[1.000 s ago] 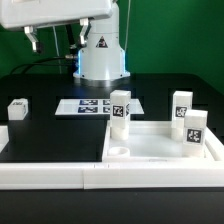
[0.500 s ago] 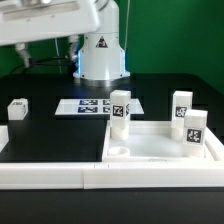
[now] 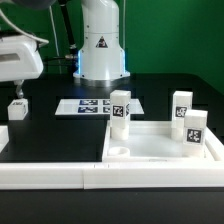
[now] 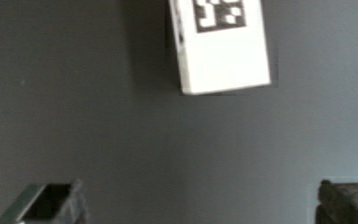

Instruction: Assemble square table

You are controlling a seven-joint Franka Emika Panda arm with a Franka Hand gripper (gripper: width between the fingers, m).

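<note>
I need to grab the loose leg's plain flat end point(image 3: 17, 115) beside the tag next, so that I can fit the leg into the white square tabletop slab point(image 3: 160, 150).
The white square tabletop slab point(image 3: 160, 150) lies at the exterior view's right with three tagged white legs standing upright on it point(image 3: 120, 110) point(image 3: 181, 108) point(image 3: 194, 132). A fourth leg point(image 3: 17, 108) lies alone on the black table at the exterior view's left. My gripper point(image 3: 20, 90) hangs just above that loose leg. In the wrist view the leg point(image 4: 224, 45) shows its tag and lies ahead of the gripper point(image 4: 201, 205), apart from it. The fingers point(image 4: 51, 205) stand wide apart with only bare table between them. The gripper is open and empty.
The marker board point(image 3: 95, 105) lies flat mid-table in front of the robot base point(image 3: 100, 55). A long white bar fence point(image 3: 60, 177) runs along the front edge and borders the slab; a short white piece point(image 3: 3, 138) sits at the far left.
The arm has swung from the upper middle to the exterior view's left and come down, so the gripper now hangs over the loose leg. The slab and its three legs have not moved.
</note>
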